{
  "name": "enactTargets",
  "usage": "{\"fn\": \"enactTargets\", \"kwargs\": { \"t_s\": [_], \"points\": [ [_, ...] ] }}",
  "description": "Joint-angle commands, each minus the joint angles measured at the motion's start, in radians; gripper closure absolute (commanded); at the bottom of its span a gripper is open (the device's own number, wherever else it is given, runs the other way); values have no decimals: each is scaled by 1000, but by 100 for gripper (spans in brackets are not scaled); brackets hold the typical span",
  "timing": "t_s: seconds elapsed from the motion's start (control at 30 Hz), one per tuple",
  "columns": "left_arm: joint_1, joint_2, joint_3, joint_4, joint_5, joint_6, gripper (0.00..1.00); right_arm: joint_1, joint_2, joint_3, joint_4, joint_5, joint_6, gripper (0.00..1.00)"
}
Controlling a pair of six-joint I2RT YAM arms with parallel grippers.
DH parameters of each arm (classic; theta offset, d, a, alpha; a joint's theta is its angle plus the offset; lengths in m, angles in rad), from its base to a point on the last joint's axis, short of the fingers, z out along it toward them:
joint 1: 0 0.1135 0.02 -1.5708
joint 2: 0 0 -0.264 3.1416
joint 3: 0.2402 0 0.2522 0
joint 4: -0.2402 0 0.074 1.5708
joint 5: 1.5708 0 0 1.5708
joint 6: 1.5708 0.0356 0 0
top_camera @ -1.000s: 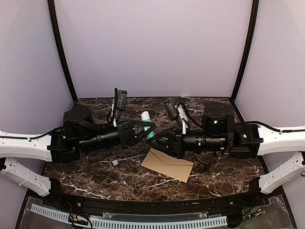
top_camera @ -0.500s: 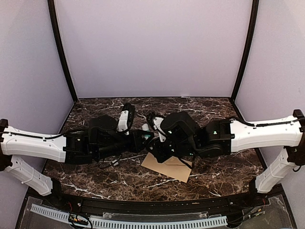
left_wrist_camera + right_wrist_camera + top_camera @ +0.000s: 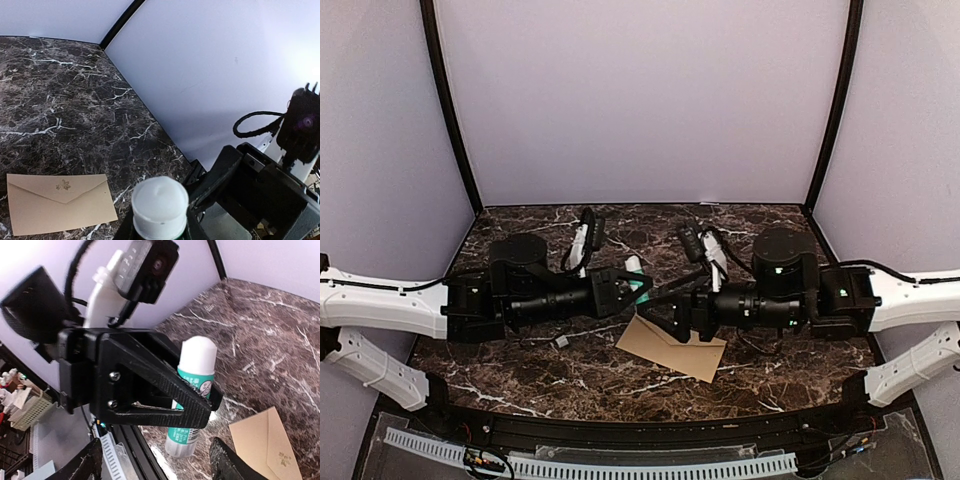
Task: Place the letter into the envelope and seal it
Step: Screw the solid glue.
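My right gripper grips the glue stick's white end opposite the cap next, to twist the glue stick for sealing the envelope.
The tan envelope lies flat on the marble table, its pointed flap folded down and a small printed mark on it; it also shows in the left wrist view and the right wrist view. My left gripper is shut on a green-and-white glue stick, held upright above the table with its white cap on top. My right gripper stands open just right of the stick, above the envelope's left corner, with nothing between its fingers.
A small pale scrap lies on the table under the left arm. Lilac walls with black corner posts close in the back and sides. A black rail runs along the near edge.
My right gripper's jaws have opened. Both arms had swung in close together over the envelope half a second ago and still stand close together, the glue stick staying in the left gripper.
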Motion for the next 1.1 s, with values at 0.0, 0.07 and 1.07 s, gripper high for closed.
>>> {"fn": "enactTargets", "kwargs": {
  "t_s": [0.0,0.07,1.07],
  "points": [
    [14,-80,-30,103,142,44,100,-38,-120,-118,260,-185,27,27],
    [15,-102,-54,166,220,57,100,-66,-161,-180,342,-269,44,24],
    [15,-99,-123,618,581,35,100,-36,84,-206,991,-697,219,59]
  ]
}}
